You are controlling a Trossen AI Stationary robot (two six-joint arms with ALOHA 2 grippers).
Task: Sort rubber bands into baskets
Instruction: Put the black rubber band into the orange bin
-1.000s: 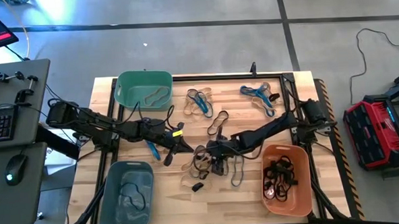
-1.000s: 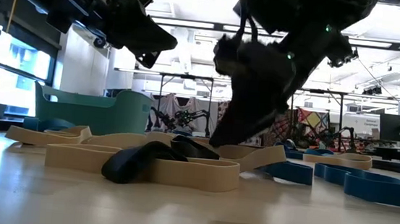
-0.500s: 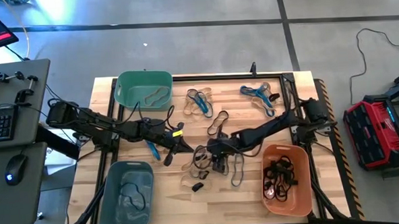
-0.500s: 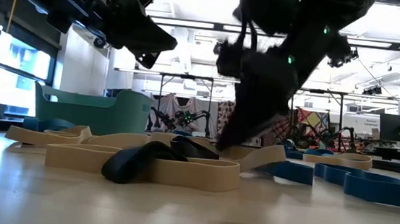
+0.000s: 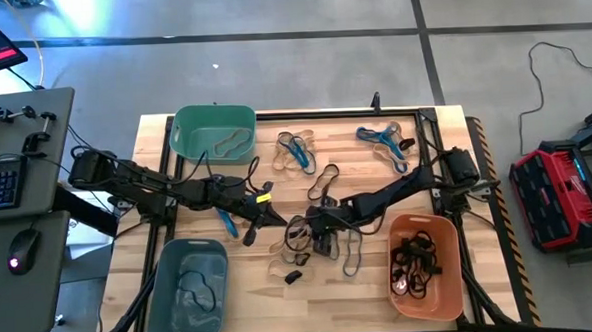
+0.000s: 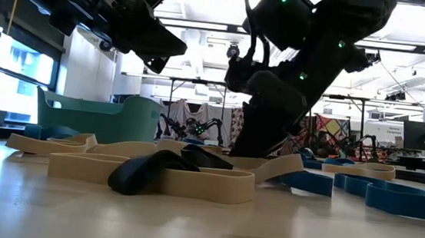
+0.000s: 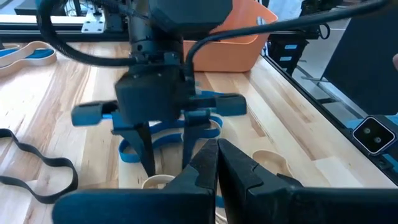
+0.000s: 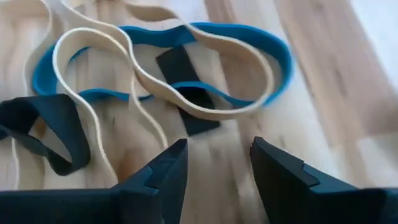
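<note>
I will next grab the black rubber band by its looped end (image 8: 200, 123) with my right gripper to sort it into the orange basket.
Loose rubber bands in tan, blue and black lie in a pile (image 5: 302, 248) at the table's middle. My right gripper (image 5: 312, 228) hangs open just over the pile, pointing steeply down. In its wrist view a blue band (image 8: 280, 56), a tan band (image 8: 155, 87) and a black band (image 8: 62, 124) lie ahead of its fingers. Only bare wood shows between them. My left gripper (image 5: 268, 215) waits shut, left of the pile and above the table, holding nothing. More bands lie at the far side (image 5: 295, 151) (image 5: 383, 140).
The teal-green basket (image 5: 214, 133) stands far left with a tan band in it. The grey-blue basket (image 5: 188, 291) stands near left with a dark band, and the orange basket (image 5: 423, 266) near right with black bands. A blue band (image 5: 225, 223) lies under my left arm.
My right gripper has sunk a little toward the pile of bands and stayed open. The bands have not moved.
</note>
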